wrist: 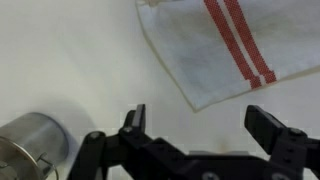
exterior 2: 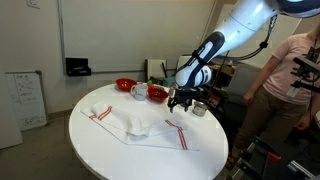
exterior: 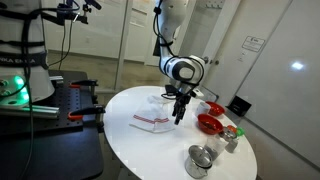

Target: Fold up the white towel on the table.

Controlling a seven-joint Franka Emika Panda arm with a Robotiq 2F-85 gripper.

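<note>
My fingers are still above the towel's corner point(wrist: 197, 109), which lies flat, so my gripper lowers before closing, as closing now would miss the towel's corner.
A white towel with red stripes point(exterior 2: 135, 125) lies rumpled on the round white table point(exterior 2: 100, 155); it also shows in an exterior view point(exterior: 152, 120). In the wrist view one striped corner of the towel point(wrist: 215, 50) lies just beyond my fingers. My gripper point(wrist: 200, 125) is open and empty, hovering above the table near that corner. It shows in both exterior views point(exterior: 180, 112) point(exterior 2: 181, 103), above the towel's edge.
Two red bowls point(exterior 2: 125, 86) point(exterior 2: 157, 93) and a white mug point(exterior 2: 139, 91) stand at the table's back. A metal cup point(wrist: 30, 145) stands near the gripper, also visible in an exterior view point(exterior: 200, 160). A person point(exterior 2: 290, 75) stands beside the table.
</note>
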